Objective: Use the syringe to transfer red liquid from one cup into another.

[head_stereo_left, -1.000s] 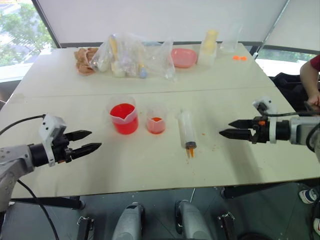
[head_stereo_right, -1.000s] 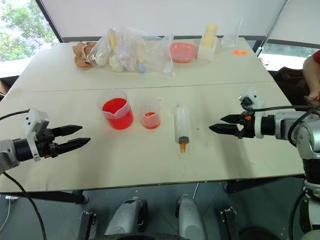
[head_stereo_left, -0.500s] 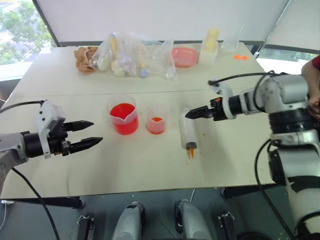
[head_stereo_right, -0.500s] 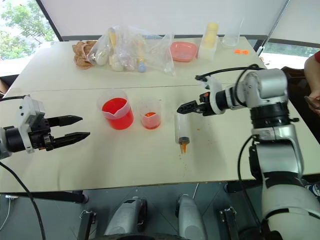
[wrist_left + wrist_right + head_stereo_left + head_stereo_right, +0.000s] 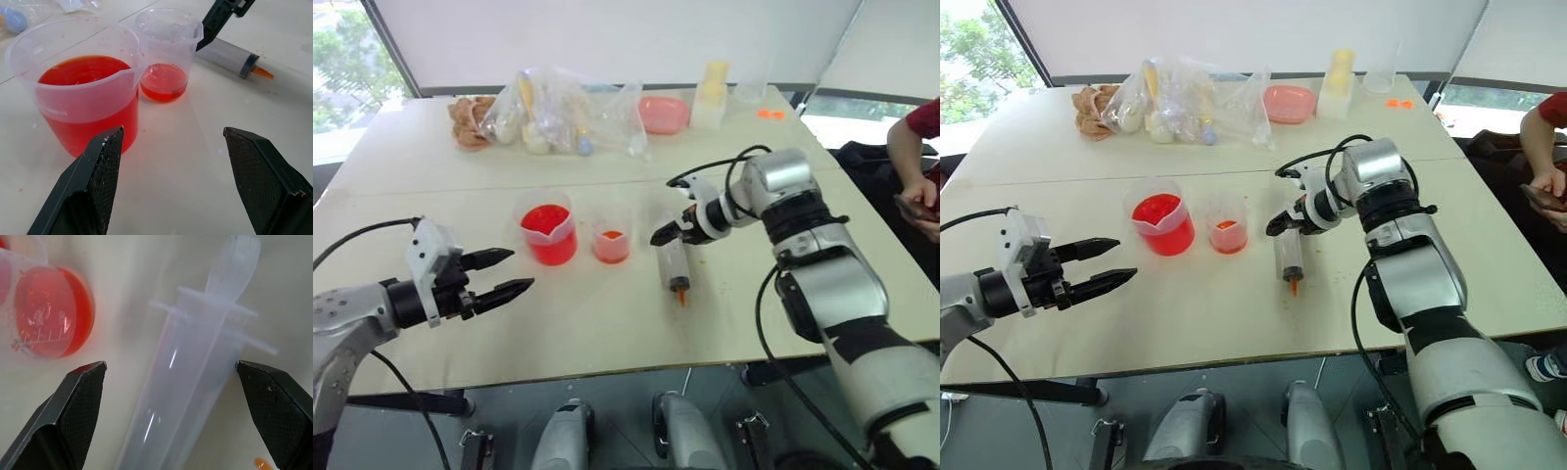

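In the right wrist view, my right gripper's fingers are beside the syringe's clear body below its rim (image 5: pixel 214 327), so it is now time to close on the syringe.
The syringe (image 5: pixel 674 264) lies flat on the white table (image 5: pixel 587 323), its orange tip toward the front edge. My right gripper (image 5: pixel 657 238) hangs open just above the barrel near its plunger end; in the right wrist view the black fingertips (image 5: pixel 80 382) stand wide on either side of the clear barrel (image 5: pixel 195 382). To the left of the syringe stands the smaller cup (image 5: pixel 611 241) with a little red liquid. Left of that is the wide spouted beaker (image 5: pixel 549 233), holding much red liquid (image 5: pixel 83 78). My left gripper (image 5: pixel 514 273) is open and empty, left of the beaker and pointing at it.
Clear plastic bags of items (image 5: pixel 568 108), a pink bowl (image 5: pixel 663 114), a brown bundle (image 5: pixel 468 117) and pale containers (image 5: pixel 710 83) line the back of the table. A person's arm (image 5: pixel 913 147) shows at the right edge. A seam (image 5: pixel 450 181) crosses the table.
My right arm has swung in from the right and dipped, bringing its open gripper over the syringe's plunger end. The left gripper has edged slightly toward the beaker. The camera view shifted a little.
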Robot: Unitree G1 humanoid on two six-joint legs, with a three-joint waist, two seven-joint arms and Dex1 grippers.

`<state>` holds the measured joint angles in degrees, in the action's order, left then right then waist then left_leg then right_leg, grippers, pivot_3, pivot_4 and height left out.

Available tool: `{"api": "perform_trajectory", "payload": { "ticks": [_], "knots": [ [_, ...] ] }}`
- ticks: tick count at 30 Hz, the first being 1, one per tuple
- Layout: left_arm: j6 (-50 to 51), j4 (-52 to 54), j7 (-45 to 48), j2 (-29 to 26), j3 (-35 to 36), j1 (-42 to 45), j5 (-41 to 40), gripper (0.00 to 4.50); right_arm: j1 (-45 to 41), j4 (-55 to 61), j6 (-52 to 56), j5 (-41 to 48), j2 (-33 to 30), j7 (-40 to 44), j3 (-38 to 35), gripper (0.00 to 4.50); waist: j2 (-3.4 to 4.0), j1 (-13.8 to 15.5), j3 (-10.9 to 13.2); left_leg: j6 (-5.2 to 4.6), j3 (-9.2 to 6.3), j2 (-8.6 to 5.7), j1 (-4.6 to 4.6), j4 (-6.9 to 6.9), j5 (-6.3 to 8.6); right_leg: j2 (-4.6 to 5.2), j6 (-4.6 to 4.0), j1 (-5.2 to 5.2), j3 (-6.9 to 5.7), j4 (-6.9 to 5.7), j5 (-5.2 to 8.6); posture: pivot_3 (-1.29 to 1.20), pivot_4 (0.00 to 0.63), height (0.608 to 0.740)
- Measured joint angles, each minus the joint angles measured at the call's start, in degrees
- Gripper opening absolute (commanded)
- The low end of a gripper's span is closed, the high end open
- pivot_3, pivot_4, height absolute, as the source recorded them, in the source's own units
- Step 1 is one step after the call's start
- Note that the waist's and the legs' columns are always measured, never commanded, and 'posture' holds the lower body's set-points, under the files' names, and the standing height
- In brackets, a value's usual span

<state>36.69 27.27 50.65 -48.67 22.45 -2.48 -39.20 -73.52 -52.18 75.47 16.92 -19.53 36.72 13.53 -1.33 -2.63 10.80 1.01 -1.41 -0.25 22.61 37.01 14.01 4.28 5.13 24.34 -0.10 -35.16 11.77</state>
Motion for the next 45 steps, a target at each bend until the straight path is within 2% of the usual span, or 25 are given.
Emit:
{"api": "perform_trajectory", "payload": {
  "ticks": [2, 5, 6, 7, 16, 20, 23, 25, 27, 29, 33, 36, 40, 45],
  "knots": [
    [0.0, 0.0, -0.3, 0.3, -0.5, 0.0, 0.2, 3.42, -0.1, -1.8, -2.4, -1.7, 0.6, 0.1, 0.6, 3.61, -0.11, 0.0, -0.1, 0.0, -0.02, 0.03, -0.16, -0.01, 0.0, 0.0, -0.01, -0.15, 0.0, 0.02, 0.01, 0.0, 0.15, 0.74],
    [-0.1, 0.0, -0.8, 0.5, -0.9, 0.0, 0.5, 3.42, 0.0, -2.9, -3.9, -3.8, 0.6, 0.7, 1.1, 1.96, -0.19, 0.0, -0.2, 0.0, -0.04, 0.05, -0.16, -0.01, 0.0, 0.01, -0.02, -0.14, 0.0, 0.02, 0.0, 0.0, 0.15, 0.74],
    [-0.1, 0.0, -0.9, 0.5, -1.0, 0.0, 0.6, 3.42, 0.0, -2.9, -3.9, -3.9, 0.9, 1.0, 1.0, 1.64, -0.19, 0.0, -0.2, 0.0, -0.04, 0.05, -0.16, -0.01, 0.0, 0.01, -0.03, -0.14, 0.01, 0.02, 0.0, 0.0, 0.15, 0.74],
    [-0.1, 0.0, -1.0, 0.5, -1.0, 0.1, 0.7, 3.42, 0.1, -2.7, -3.8, -4.3, 1.1, 1.3, 0.9, 1.52, -0.21, 0.0, -0.2, 0.01, -0.04, 0.05, -0.16, -0.01, 0.0, 0.01, -0.03, -0.14, 0.01, 0.02, 0.0, 0.0, 0.15, 0.74],
    [-0.5, -2.0, -0.8, 0.3, -0.3, 2.3, 0.2, 3.42, 2.8, 3.0, 0.7, -3.5, -0.3, 2.0, -4.0, 1.52, -0.13, 0.2, -0.2, 0.01, -0.1, 0.04, 0.09, -0.04, 0.0, 0.03, -0.03, 0.12, 0.0, 0.01, 0.01, 0.0, 0.15, 0.74],
    [1.0, -7.4, 0.6, -0.9, 3.3, 4.6, -2.7, 3.42, -1.3, 7.5, 3.8, 1.2, -3.4, 2.2, -13.9, 1.52, 0.48, 0.2, 0.2, 0.0, -0.01, -0.04, 0.94, 0.1, -0.01, 0.06, 0.21, 0.99, 0.03, -0.17, -0.15, 0.0, 0.15, 0.74],
    [1.5, -11.5, 1.8, -1.9, 3.6, 7.6, -3.4, 3.42, -8.0, 14.3, 2.9, 3.7, -5.8, 1.1, -20.8, 1.52, 0.52, 0.2, 0.3, -0.03, -0.04, -0.04, 0.95, -0.06, 0.01, 0.01, 0.26, 1.04, -0.05, -0.17, -0.16, 0.0, 0.15, 0.74],
    [1.0, -14.9, 1.7, -1.9, 3.6, 10.4, -3.2, 3.42, -8.1, 22.9, -2.8, 4.5, -5.2, 0.8, -21.9, 1.52, 0.38, 0.2, 0.2, -0.13, -0.12, 0.02, 0.89, -0.13, 0.06, -0.11, 0.27, 0.97, -0.07, -0.15, -0.14, 0.0, 0.15, 0.74],
    [0.0, -18.3, 2.1, -2.2, 3.6, 11.1, -2.0, 3.42, -4.1, 31.0, -15.2, 3.9, -2.2, 0.2, -21.7, 1.52, 0.32, -0.3, 0.1, -0.19, -0.07, 0.08, 0.81, -0.15, 0.1, -0.17, 0.27, 0.95, -0.02, -0.14, -0.14, 0.0, 0.15, 0.74],
    [0.0, -20.8, 2.9, -2.9, 3.5, 10.6, -1.1, 3.42, -0.3, 34.1, -23.5, 4.0, 2.0, -1.2, -22.0, 1.52, 0.35, -0.6, 0.2, -0.18, -0.05, 0.09, 0.82, -0.16, 0.1, -0.16, 0.27, 1.01, 0.01, -0.18, -0.15, 0.0, 0.15, 0.74],
    [-0.5, -25.1, 4.3, -4.2, 3.5, 12.5, 0.4, 3.42, 2.8, 35.9, -40.9, 4.7, 14.6, -5.1, -22.9, 1.52, 0.4, -0.9, 0.2, -0.17, -0.12, 0.12, 0.87, -0.16, 0.09, -0.19, 0.25, 1.1, 0.01, -0.3, -0.15, 0.0, 0.15, 0.74],
    [-2.8, -27.7, 4.3, -5.9, 3.5, 15.6, 2.4, 3.42, 3.4, 36.8, -54.9, 3.3, 21.2, -5.5, -19.7, 1.52, 0.37, -0.8, 0.2, -0.15, -0.15, 0.12, 0.86, -0.17, 0.09, -0.15, 0.25, 1.06, 0.0, -0.26, -0.15, 0.0, 0.15, 0.74],
    [-7.5, -31.3, 2.7, -6.6, 3.6, 18.0, 5.9, 3.42, 6.3, 36.5, -59.0, 4.3, 28.8, -6.0, -16.5, 1.52, 0.37, -0.6, 0.2, -0.07, -0.29, 0.11, 0.86, -0.17, 0.06, -0.02, 0.25, 1.06, 0.0, -0.24, -0.16, 0.0, 0.15, 0.74],
    [-9.3, -31.8, 1.4, -7.8, 3.9, 20.2, 7.3, 3.42, 10.7, 37.2, -59.5, 4.6, 30.8, -5.8, -13.1, 1.52, 0.33, 0.3, 0.2, -0.01, -0.32, 0.05, 0.87, -0.2, 0.04, 0.23, 0.25, 1.05, -0.06, -0.23, -0.16, 0.0, 0.15, 0.74]
  ]
}}
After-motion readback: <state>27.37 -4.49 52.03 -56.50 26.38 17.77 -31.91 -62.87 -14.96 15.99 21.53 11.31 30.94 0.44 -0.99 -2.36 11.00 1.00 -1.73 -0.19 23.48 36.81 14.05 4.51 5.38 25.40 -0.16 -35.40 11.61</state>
